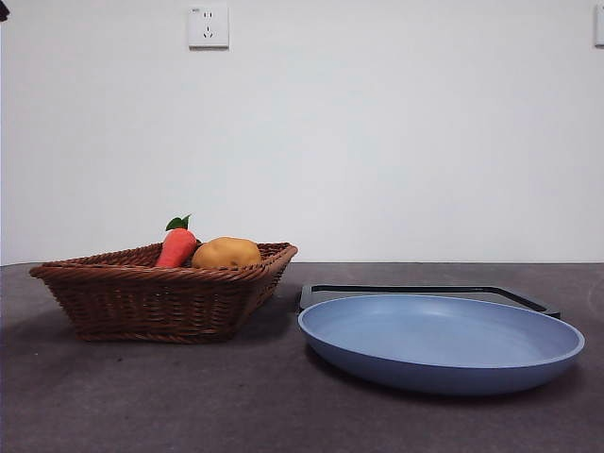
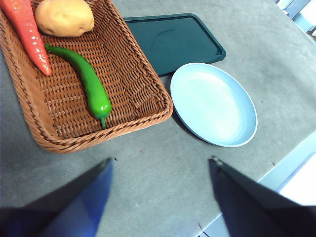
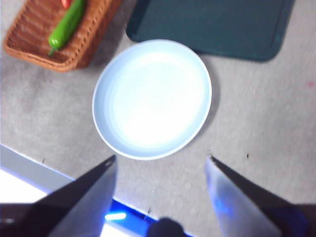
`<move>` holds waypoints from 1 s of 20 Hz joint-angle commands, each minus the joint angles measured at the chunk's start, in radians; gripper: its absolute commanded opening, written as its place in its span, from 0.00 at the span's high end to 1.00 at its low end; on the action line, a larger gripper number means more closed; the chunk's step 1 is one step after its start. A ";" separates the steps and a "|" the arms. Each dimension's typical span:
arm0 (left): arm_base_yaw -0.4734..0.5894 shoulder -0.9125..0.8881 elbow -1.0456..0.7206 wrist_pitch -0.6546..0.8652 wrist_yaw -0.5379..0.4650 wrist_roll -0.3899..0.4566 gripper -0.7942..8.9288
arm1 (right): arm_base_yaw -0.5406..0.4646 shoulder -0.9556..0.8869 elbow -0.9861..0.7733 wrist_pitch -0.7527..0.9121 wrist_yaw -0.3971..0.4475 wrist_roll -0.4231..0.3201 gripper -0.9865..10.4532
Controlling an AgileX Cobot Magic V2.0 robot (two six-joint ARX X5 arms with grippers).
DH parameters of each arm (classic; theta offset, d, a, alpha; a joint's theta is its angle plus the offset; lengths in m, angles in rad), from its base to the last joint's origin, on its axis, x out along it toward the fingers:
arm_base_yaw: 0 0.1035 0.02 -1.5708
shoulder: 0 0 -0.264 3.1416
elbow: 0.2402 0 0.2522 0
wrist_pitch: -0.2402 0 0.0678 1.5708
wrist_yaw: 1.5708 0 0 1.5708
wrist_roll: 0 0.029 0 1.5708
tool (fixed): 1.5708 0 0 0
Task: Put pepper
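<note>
The right gripper grabs the plate by its rim (image 1: 444,365) next, which keeps the blue plate's middle (image 1: 441,331) free to hold the pepper.
The green pepper (image 2: 89,81) lies in the brown wicker basket (image 2: 133,84) next to the orange carrot (image 2: 27,37) and the tan potato (image 2: 64,17). It also shows in the right wrist view (image 3: 66,24). In the front view the basket's wall (image 1: 151,297) hides it. A blue plate (image 1: 439,340) (image 2: 215,103) (image 3: 153,98) stands empty beside the basket. My left gripper (image 2: 160,170) is open, high above the table near the basket. My right gripper (image 3: 160,165) is open, high above the plate's near side.
A dark green tray (image 2: 175,39) (image 3: 212,27) (image 1: 425,293) lies flat behind the plate. The carrot (image 1: 176,245) and potato (image 1: 226,252) rise above the basket's rim in the front view. The table's front edge (image 3: 29,170) runs close under the right gripper.
</note>
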 commanded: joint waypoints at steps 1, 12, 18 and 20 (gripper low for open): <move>0.000 0.004 0.016 0.006 0.006 0.014 0.54 | 0.003 0.027 0.015 0.006 0.001 0.007 0.62; 0.000 0.004 0.016 0.021 0.007 0.007 0.54 | 0.003 0.452 0.015 0.233 0.008 0.027 0.65; 0.000 0.004 0.016 0.021 0.006 0.007 0.54 | 0.030 0.685 0.015 0.359 0.060 0.022 0.65; 0.000 0.004 0.016 0.022 0.005 0.007 0.54 | 0.044 0.746 0.015 0.395 0.061 0.021 0.65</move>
